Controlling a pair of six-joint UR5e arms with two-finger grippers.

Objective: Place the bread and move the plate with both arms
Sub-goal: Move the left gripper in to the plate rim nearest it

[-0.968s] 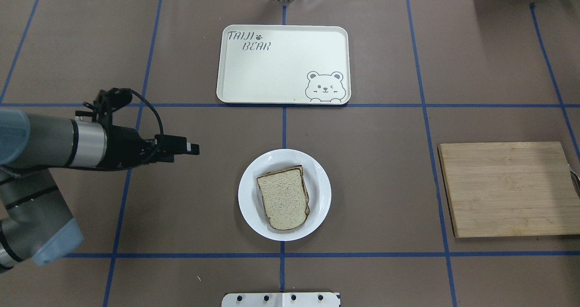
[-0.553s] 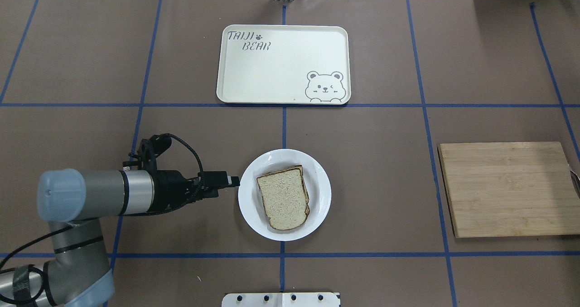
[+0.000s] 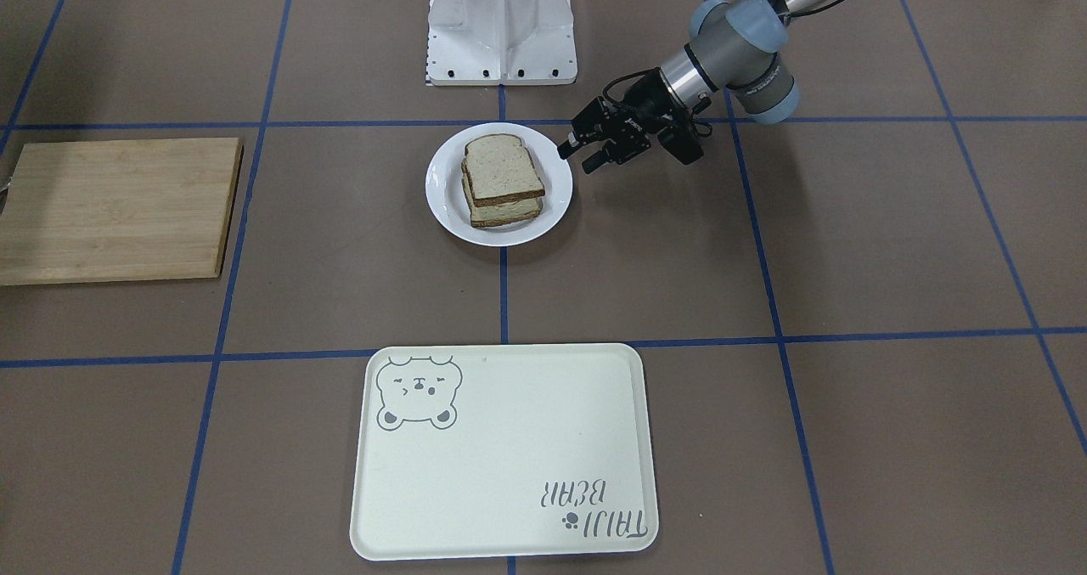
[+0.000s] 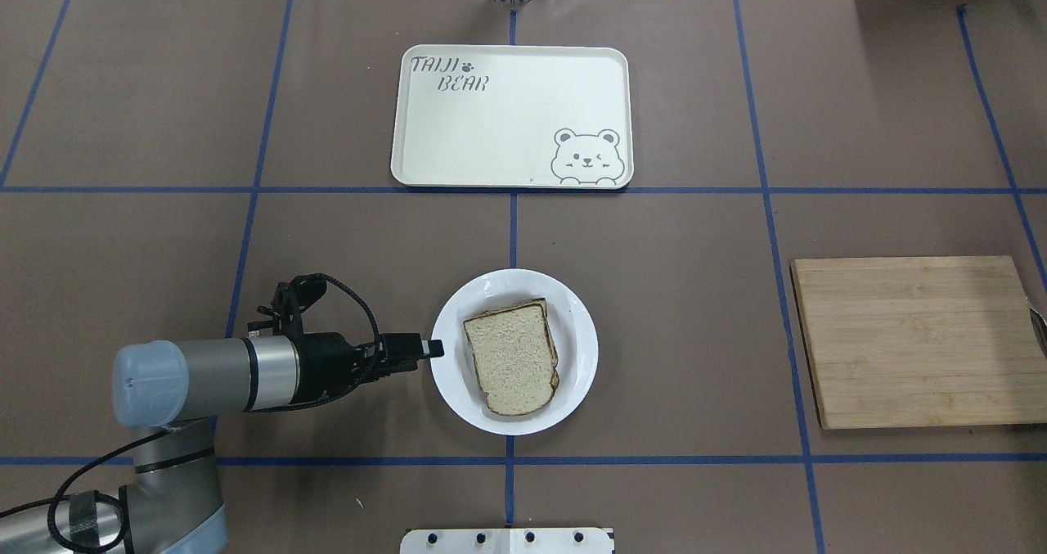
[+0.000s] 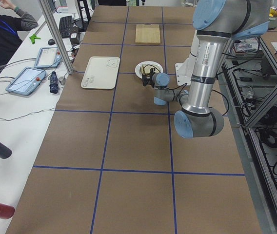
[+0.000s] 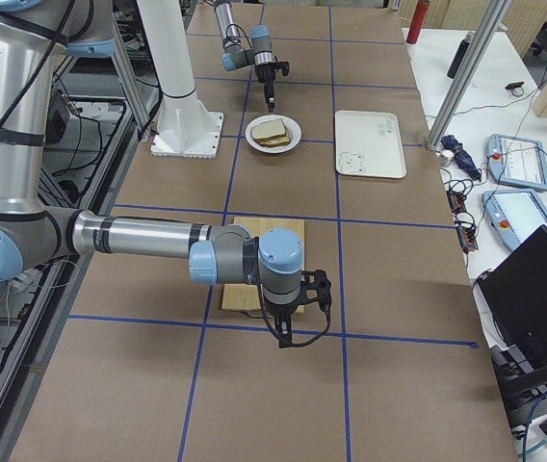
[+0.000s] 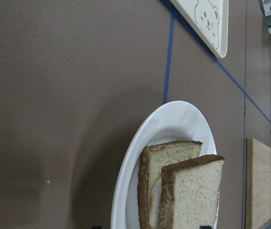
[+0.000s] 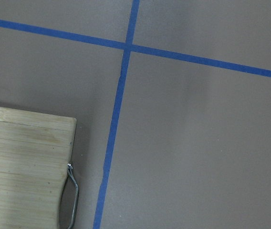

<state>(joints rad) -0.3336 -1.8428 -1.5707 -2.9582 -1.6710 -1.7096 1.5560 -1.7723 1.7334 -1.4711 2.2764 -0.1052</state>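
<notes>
Loose bread slices are stacked in the middle of the plate. My left gripper should next hold the plate level by its bare rim (image 3: pixel 566 172) (image 7: pixel 124 179).
The white plate (image 4: pixel 574 325) sits at mid-table and holds two stacked slices. The top one is the plain bread (image 4: pixel 511 359), and a second crusted slice peeks out beneath it. The pair also shows in the front view (image 3: pixel 501 167) and the left wrist view (image 7: pixel 192 195). My left gripper (image 4: pixel 435 348) lies level at the plate's left rim, open and empty, its two fingers (image 3: pixel 565 146) spread by the rim (image 3: pixel 556 186). My right gripper (image 6: pixel 288 335) shows only in the exterior right view, above the table by the cutting board. It is open.
A cream tray with a bear drawing (image 4: pixel 507 120) lies beyond the plate. A wooden cutting board (image 4: pixel 916 341) with a metal handle (image 8: pixel 71 198) lies at the right. The robot's white base (image 3: pixel 501 23) stands behind the plate. Blue tape lines cross the brown table.
My left arm has swung in from the left and come nearer, bringing its gripper from open table up to the plate's left rim. Plate and bread have not moved.
</notes>
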